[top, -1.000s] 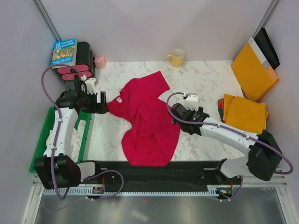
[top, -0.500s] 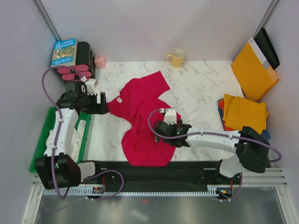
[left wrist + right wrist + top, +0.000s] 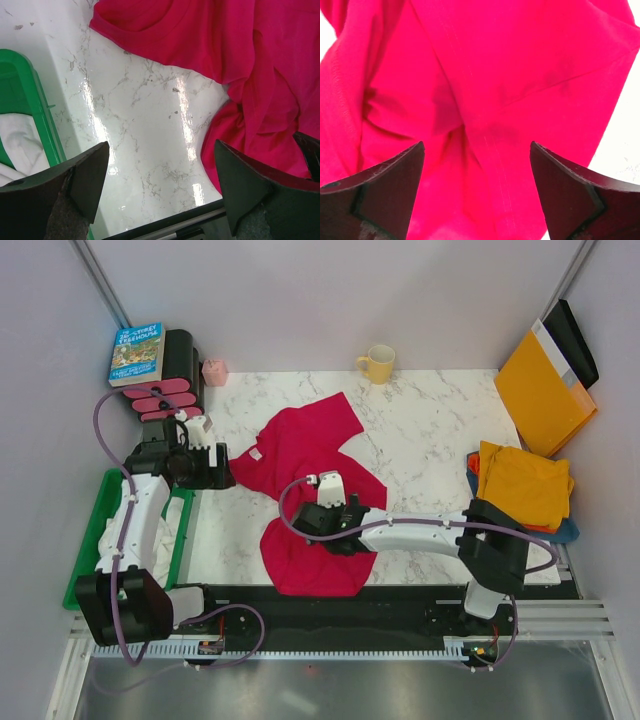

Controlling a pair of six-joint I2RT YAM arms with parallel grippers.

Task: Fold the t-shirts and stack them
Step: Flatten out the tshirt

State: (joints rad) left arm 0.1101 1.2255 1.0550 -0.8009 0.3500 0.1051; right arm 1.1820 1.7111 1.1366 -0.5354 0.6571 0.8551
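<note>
The right gripper grabs the crimson red t-shirt by the stitched edge over its bunched part (image 3: 474,132) next, to spread the t-shirt for folding.
A crimson red t-shirt (image 3: 300,445) lies crumpled in the middle of the marble table, its lower half bunched near the front edge. My right gripper (image 3: 308,523) hangs open right over that bunched part. In the right wrist view the red cloth (image 3: 495,90) fills the frame, and the right gripper (image 3: 477,170) has folds beneath it and nothing pinched. My left gripper (image 3: 222,468) stands open beside the shirt's left edge. In the left wrist view the left gripper (image 3: 160,165) is over bare marble, with the shirt (image 3: 250,60) to the upper right. A folded mustard-yellow t-shirt (image 3: 522,482) tops a stack at the right, blue cloth (image 3: 566,531) showing under it.
A green bin (image 3: 92,530) holding white cloth (image 3: 15,145) sits off the table's left side. A book (image 3: 137,350), a pink object (image 3: 214,371) and a yellow mug (image 3: 378,363) stand along the back. An orange binder (image 3: 540,390) leans at the back right.
My right arm has swung left, from the shirt's right edge to above its bunched lower middle. The left gripper has barely shifted. The shirt lies as before.
</note>
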